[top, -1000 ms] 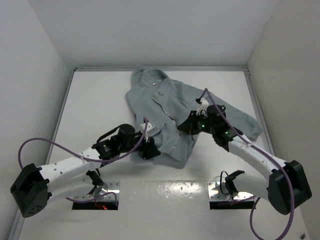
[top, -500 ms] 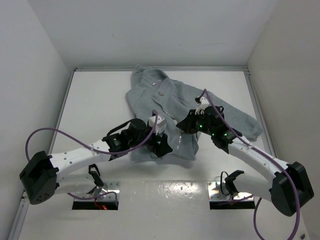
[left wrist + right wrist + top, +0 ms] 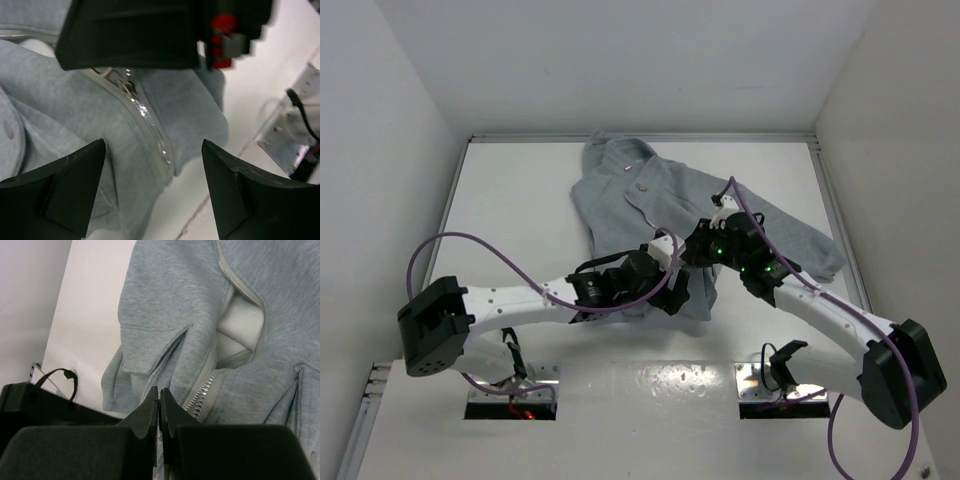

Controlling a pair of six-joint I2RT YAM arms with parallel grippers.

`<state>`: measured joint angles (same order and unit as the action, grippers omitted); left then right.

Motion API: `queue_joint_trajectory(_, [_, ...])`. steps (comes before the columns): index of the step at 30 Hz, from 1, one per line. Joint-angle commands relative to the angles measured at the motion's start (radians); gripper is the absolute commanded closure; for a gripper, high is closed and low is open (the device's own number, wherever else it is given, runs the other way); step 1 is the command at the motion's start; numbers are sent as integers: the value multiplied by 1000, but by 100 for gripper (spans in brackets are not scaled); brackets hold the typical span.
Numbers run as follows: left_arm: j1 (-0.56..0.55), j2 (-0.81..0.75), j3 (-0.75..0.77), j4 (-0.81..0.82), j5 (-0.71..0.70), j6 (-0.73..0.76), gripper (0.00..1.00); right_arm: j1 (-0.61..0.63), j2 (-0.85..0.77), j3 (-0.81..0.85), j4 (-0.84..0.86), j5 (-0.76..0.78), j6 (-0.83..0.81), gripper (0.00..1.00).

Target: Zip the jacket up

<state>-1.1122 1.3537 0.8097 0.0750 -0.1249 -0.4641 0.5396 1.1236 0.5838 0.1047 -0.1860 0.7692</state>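
My left gripper next needs to hold the zipper's closed lower end [image 3: 163,154] at the jacket's hem, anchoring it so my right gripper can zip.
The light grey fleece jacket [image 3: 650,195] lies on the white table, collar at the far end, its front partly open. My right gripper [image 3: 693,247] is shut over the zipper near the lower front; in the right wrist view its fingertips [image 3: 160,399] pinch a thin metal piece, the zipper pull, beside the zipper teeth [image 3: 202,390]. My left gripper [image 3: 677,296] is open at the jacket's bottom hem, just below the right gripper. In the left wrist view its fingers [image 3: 65,185] straddle the zipper's closed lower end [image 3: 152,130], with the right gripper [image 3: 135,30] right above.
Two metal base plates [image 3: 520,385] [image 3: 770,385] sit at the near table edge; one shows in the left wrist view [image 3: 295,130]. Purple cables loop off both arms. White walls close the table at left, right and back.
My left arm has swung right along the jacket's hem, ending under the right gripper. The hem has shifted right with it. The right gripper has hardly moved.
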Motion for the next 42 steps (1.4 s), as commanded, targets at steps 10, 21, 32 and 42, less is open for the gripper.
queue_joint_trajectory(10, [-6, 143, 121, 3, -145, 13, 49, 5, -11, 14, 55, 8, 84, 99])
queue_joint_trajectory(21, [-37, 21, -9, -43, -99, 90, 100, -29, 22, 25, 87, 60, -4, 99])
queue_joint_trajectory(32, [-100, -237, -156, -99, -9, 150, 100, -92, 142, 74, 190, 80, -96, 99])
queue_joint_trajectory(42, [-118, -369, -212, -231, 8, 255, 100, -190, 307, 201, 266, 72, -232, 99])
